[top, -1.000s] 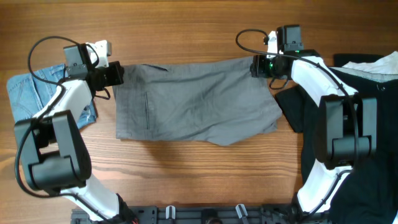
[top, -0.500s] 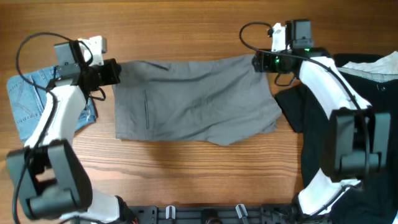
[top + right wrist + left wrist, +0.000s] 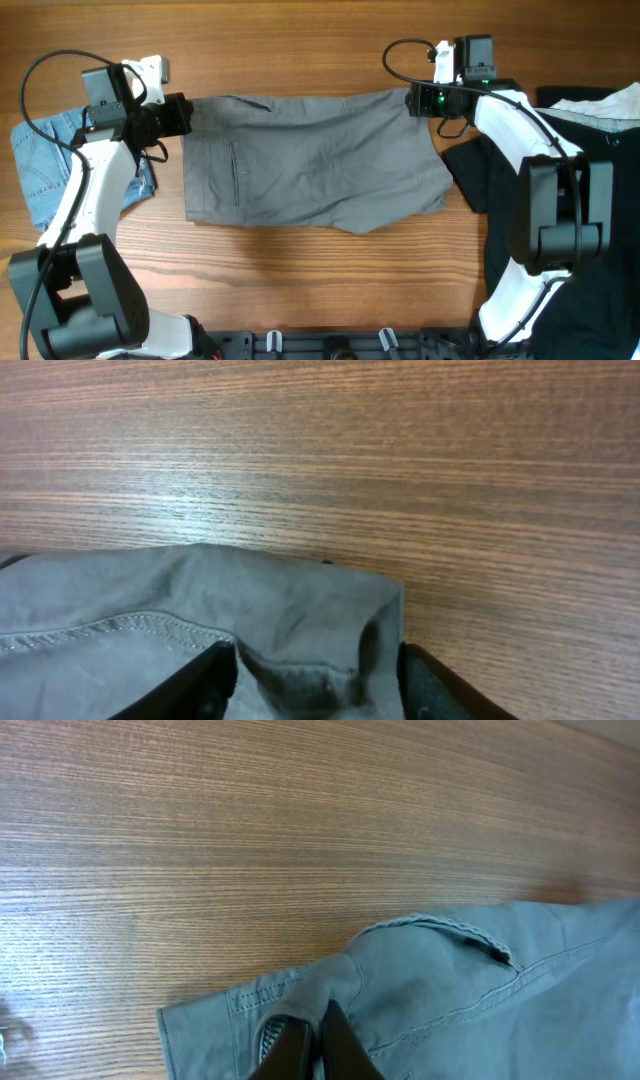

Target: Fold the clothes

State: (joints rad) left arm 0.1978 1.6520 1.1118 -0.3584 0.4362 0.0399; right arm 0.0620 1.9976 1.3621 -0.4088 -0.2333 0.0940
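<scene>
I should keep my left gripper closed on the trousers' corner and first lower it about 7 cm and move it about 6 cm to the left until their far edge is flat. It's too early to let go, as the edge ripples beside the raised fold and the corner would end up rumpled if I opened now.
The grey trousers point(image 3: 310, 160) lie flat and folded across the middle of the table. My left gripper point(image 3: 185, 115) is shut on their far left corner; in the left wrist view the fingers point(image 3: 310, 1042) pinch a raised fold of the grey cloth point(image 3: 480, 1010). My right gripper point(image 3: 412, 102) is at the far right corner. In the right wrist view its fingers point(image 3: 320, 685) are wide apart with the bunched edge of the grey cloth point(image 3: 200, 620) between them. The light-blue denim shorts point(image 3: 40, 165) lie at the left under my left arm. The black garment point(image 3: 590, 250) lies at the right.
A whitish cloth point(image 3: 600, 105) lies on top of the black garment at the far right. A black flap point(image 3: 465, 175) reaches toward the trousers' right edge. Bare wood table point(image 3: 300, 50) shows beyond and in front of the trousers.
My left arm has moved a little left and my right arm a little right and back. The trousers' far edge is drawn straighter between them.
</scene>
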